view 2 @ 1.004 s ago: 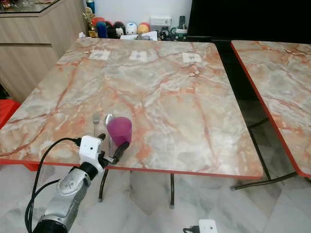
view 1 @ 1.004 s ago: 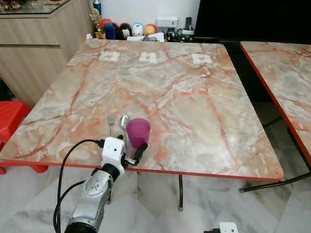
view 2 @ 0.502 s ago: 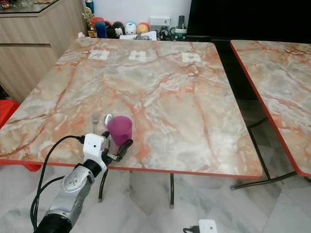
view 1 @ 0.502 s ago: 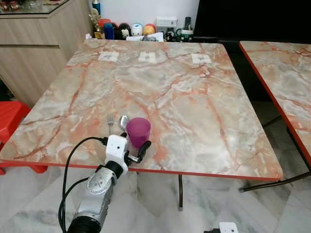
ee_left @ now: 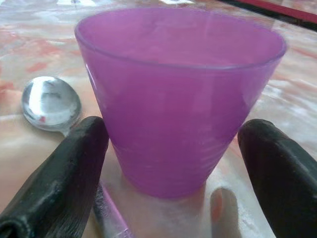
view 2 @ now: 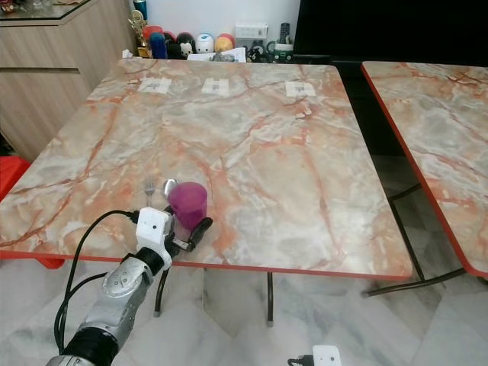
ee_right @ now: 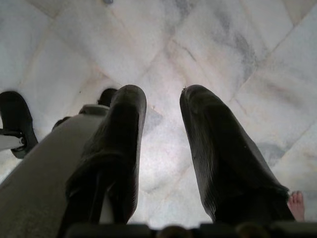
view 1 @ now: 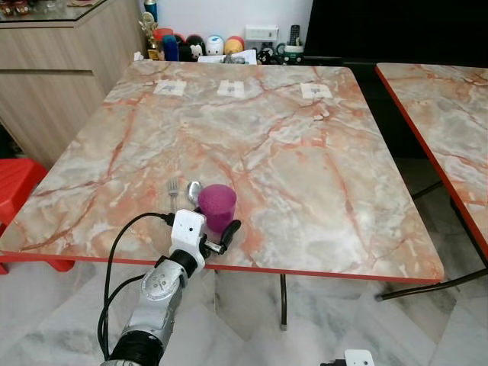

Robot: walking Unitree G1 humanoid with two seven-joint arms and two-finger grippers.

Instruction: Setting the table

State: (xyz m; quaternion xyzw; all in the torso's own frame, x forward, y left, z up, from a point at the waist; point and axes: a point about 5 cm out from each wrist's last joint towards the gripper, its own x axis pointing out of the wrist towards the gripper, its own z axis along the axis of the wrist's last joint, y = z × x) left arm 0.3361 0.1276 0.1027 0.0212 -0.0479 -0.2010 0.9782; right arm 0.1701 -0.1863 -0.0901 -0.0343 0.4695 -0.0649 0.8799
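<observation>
My fingers have a gap between them that is narrower than the cup where it widens to a rim, so my left gripper will next grab the cup around its narrower lower body.
A purple plastic cup stands upright on the marble table, close to its front edge. My left gripper reaches in from the front, open, one black finger on each side of the cup. One finger lies against the cup's side, while the other stands a little apart from it. Beside the cup, on its left, lie a spoon and a fork. My right gripper hangs open over the floor.
Three paper labels lie near the table's far edge, with toys and bottles behind them. A second marble table stands to the right across a gap. A wooden cabinet and a red stool are on the left.
My left arm has pushed forward. The cup still stands on the table, and the fingers are still open.
</observation>
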